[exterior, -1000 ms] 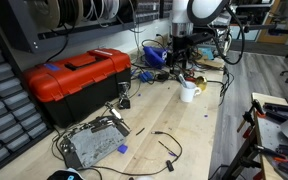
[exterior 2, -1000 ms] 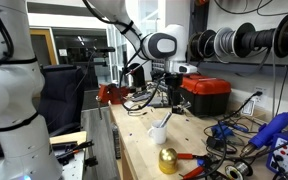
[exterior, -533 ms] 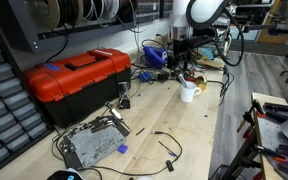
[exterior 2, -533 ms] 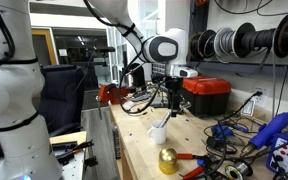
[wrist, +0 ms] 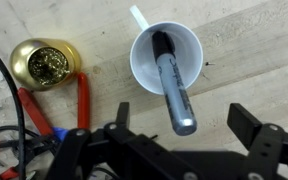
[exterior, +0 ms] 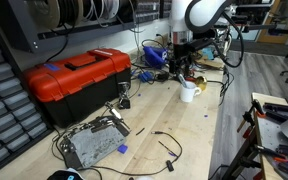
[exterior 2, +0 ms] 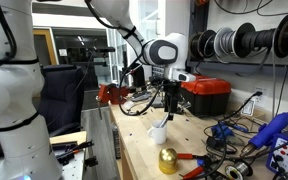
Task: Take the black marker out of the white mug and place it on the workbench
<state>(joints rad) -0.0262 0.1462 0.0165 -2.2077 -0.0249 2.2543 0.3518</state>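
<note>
The marker's top end (exterior: 184, 81) (wrist: 184, 122) reaches up level between both fingertips of my gripper, so it is time to close; closing now would catch the marker.
The white mug (wrist: 165, 57) stands upright on the tan workbench (wrist: 254, 60), with the black marker (wrist: 172, 82) leaning inside it, its top end pointing up toward the camera. My gripper (wrist: 187, 122) hangs straight above the mug, open, one finger on each side of the marker's top end and not touching it. In both exterior views the gripper (exterior: 186, 70) (exterior 2: 167, 110) is just above the mug (exterior: 188, 91) (exterior 2: 159, 132). The marker pokes up from the mug (exterior 2: 163, 121).
A gold round object (wrist: 46, 63) and red-handled pliers (wrist: 82, 100) lie beside the mug. A red toolbox (exterior: 74, 82) stands to one side. Cables (exterior: 162, 148), a metal box (exterior: 91, 142) and blue tools (exterior 2: 269, 137) clutter the bench.
The gripper has come down slightly toward the mug. The mug and marker have not moved.
</note>
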